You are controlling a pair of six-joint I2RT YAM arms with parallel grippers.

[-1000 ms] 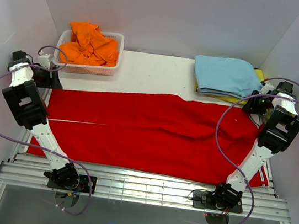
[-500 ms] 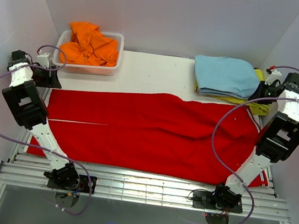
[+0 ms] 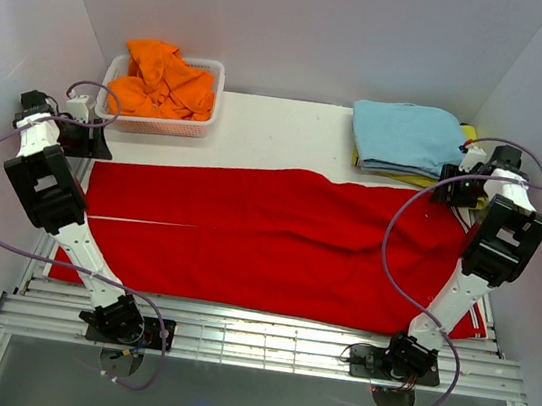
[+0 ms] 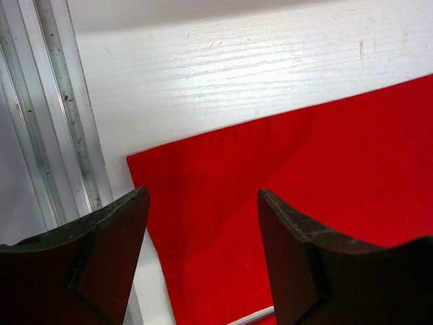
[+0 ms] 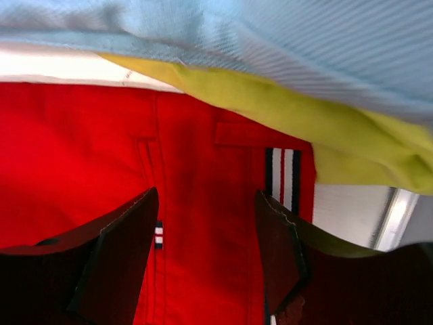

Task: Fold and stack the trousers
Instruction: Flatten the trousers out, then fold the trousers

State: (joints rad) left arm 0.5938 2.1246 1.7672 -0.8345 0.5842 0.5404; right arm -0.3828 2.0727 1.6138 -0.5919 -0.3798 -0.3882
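Observation:
I will next grab the red trousers (image 3: 266, 238) at the far waist corner (image 3: 454, 208) with my right gripper. Then I can fold the far leg over the near one.
The bright red trousers (image 3: 266, 238) lie flat across the white table, legs to the left, waist to the right. My left gripper (image 3: 86, 140) is open above the far left leg corner (image 4: 203, 203), not touching the cloth. My right gripper (image 3: 452, 185) is open above the far right waist corner (image 5: 203, 223), beside a striped tab (image 5: 284, 177). Both grippers are empty.
A white basket (image 3: 192, 129) with an orange garment (image 3: 162, 82) stands at the back left. A light blue folded garment (image 3: 410, 137) lies on a yellow one (image 5: 304, 122) at the back right, touching the trousers' waist. A metal rail (image 4: 64, 122) runs along the left table edge.
My right gripper swung out toward the back right, then came back left to the waist corner. The left gripper and the trousers have not moved.

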